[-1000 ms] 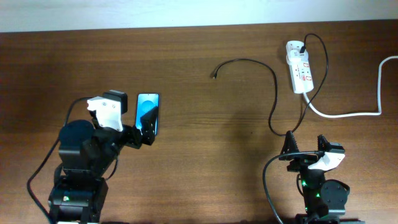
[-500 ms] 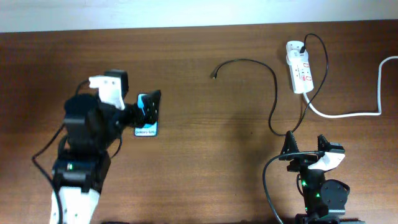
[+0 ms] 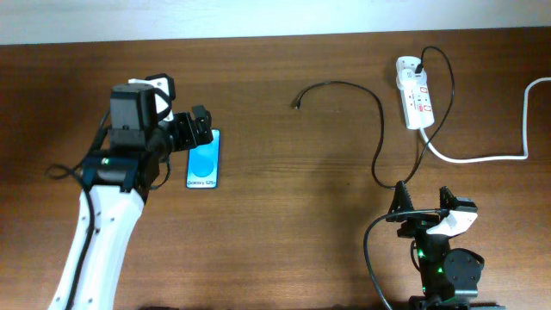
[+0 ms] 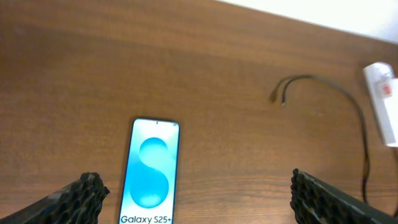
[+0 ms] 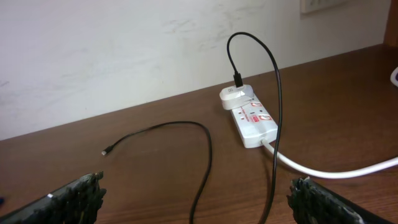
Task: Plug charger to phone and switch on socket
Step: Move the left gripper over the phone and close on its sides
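My left gripper should hold the phone point(image 3: 203, 162) across its long side edges, so the lettered end stays free to hand over to my right gripper.
The phone point(image 3: 203, 162) lies flat on the table, blue screen up. In the left wrist view the phone point(image 4: 152, 171) reads "Galaxy S25+". My left gripper point(image 3: 191, 129) hovers over its far end, open and empty; in the left wrist view the left gripper point(image 4: 194, 180) has the phone between its fingers, nearer the left one. The charger cable point(image 3: 379, 129) runs from its loose tip point(image 3: 295, 106) to a plug point(image 3: 419, 65) in the white socket point(image 3: 416, 96). My right gripper point(image 3: 424, 202) is open and empty near the front edge, with the cable point(image 5: 205, 143) and the socket point(image 5: 252, 118) ahead of it.
The socket's thick white cord point(image 3: 482, 158) runs right to the table edge. A white wall point(image 5: 155, 50) stands behind the table's far edge. The cable tip point(image 4: 278, 98) and the socket point(image 4: 382, 99) show at the right of the left wrist view.
My left arm has reached forward over the phone, from its near half to its far end. The phone, the cable and the right arm have not moved.
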Robot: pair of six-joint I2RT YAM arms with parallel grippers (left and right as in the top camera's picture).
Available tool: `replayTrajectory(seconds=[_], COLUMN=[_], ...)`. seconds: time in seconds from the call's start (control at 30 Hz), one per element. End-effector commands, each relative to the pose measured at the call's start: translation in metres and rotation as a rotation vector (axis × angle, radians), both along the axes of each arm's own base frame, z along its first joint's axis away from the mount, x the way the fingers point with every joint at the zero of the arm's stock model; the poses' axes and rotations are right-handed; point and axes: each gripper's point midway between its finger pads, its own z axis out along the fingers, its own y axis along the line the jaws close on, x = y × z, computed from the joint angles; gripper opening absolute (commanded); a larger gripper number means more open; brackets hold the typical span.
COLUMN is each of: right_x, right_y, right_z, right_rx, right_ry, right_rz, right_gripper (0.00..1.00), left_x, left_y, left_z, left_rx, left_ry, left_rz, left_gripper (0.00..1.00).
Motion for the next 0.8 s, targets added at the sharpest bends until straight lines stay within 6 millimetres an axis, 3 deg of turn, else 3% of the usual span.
replayTrajectory(seconds=[0.0, 0.2, 0.33, 0.47, 0.57, 0.77], right_x=[0.000, 0.000, 0.000, 0.000, 0.000, 0.000], right_y=[-0.002, -0.002, -0.002, -0.002, -0.002, -0.002], right_z=[-0.003, -0.003, -0.003, -0.003, -0.003, -0.003], right_rx=[0.003, 0.003, 0.003, 0.003, 0.003, 0.003], right_ry=[0.006, 0.006, 0.006, 0.006, 0.006, 0.006], right_rz=[-0.012, -0.012, -0.012, -0.012, -0.012, -0.012], right_gripper=[0.98, 0.98, 0.98, 0.98, 0.98, 0.98], left_x=[0.012, 0.020, 0.014, 0.008, 0.004, 0.003], left_y=[-0.001, -0.001, 0.007, 0.004, -0.005, 0.009], left_z=[-0.026, -0.087, -0.132, -0.164, -0.183, -0.204], left_rx=[0.006, 0.088, 0.130, 0.178, 0.268, 0.370], left_ry=[0.073, 0.217, 0.349, 0.430, 0.451, 0.504], left_rz=[0.011, -0.060, -0.042, -0.118, -0.271, -0.244], left_gripper=[0.99, 0.99, 0.99, 0.99, 0.99, 0.99])
